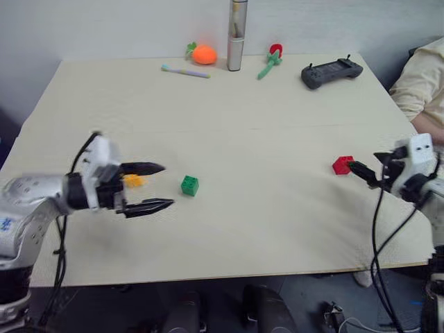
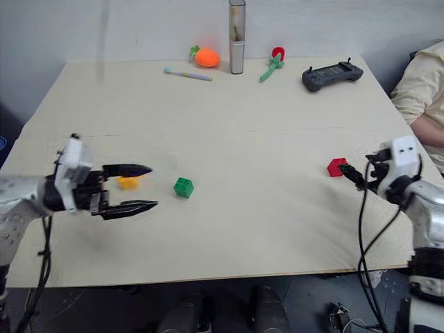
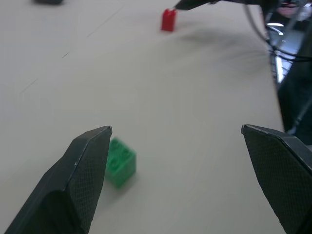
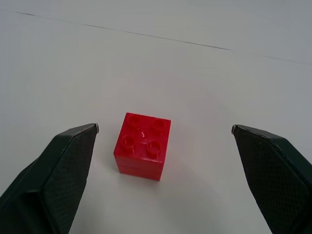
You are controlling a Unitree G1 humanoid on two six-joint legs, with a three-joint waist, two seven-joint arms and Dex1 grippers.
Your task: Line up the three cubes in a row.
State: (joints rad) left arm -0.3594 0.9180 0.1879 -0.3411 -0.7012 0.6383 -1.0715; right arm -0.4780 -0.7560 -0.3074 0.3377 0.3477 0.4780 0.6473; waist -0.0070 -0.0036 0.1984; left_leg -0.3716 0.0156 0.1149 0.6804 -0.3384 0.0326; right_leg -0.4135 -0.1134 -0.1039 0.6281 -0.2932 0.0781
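Observation:
It isn't time to close yet: my fingers stop short of the red cube (image 1: 343, 165) (image 4: 142, 145) and would miss the cube if I closed now. I need to lower my right gripper about 3 cm and move it about 3 cm toward the cube first, then close on it.
On the pale table (image 1: 243, 125) the green cube (image 1: 189, 185) lies left of centre, with the yellow-orange cube (image 1: 133, 181) further left, partly hidden behind my left gripper's fingers. My left gripper (image 1: 166, 186) hovers open just left of the green cube, pointing right towards it. In the left wrist view the green cube (image 3: 119, 163) sits beside one finger (image 3: 83, 170). At the right, the red cube (image 1: 343, 165) rests on the table, and my right gripper (image 1: 357, 168) is open right beside it. The right wrist view has the red cube (image 4: 142, 145) just ahead of the wide-open fingers, apart from both.
Along the far edge lie an orange carrot toy (image 1: 203, 54), a tall metal cylinder (image 1: 236, 35), a toy flower (image 1: 272, 61), a pen (image 1: 185, 71) and a black controller (image 1: 331, 72). A person's sleeve (image 1: 423, 83) shows at the right edge.

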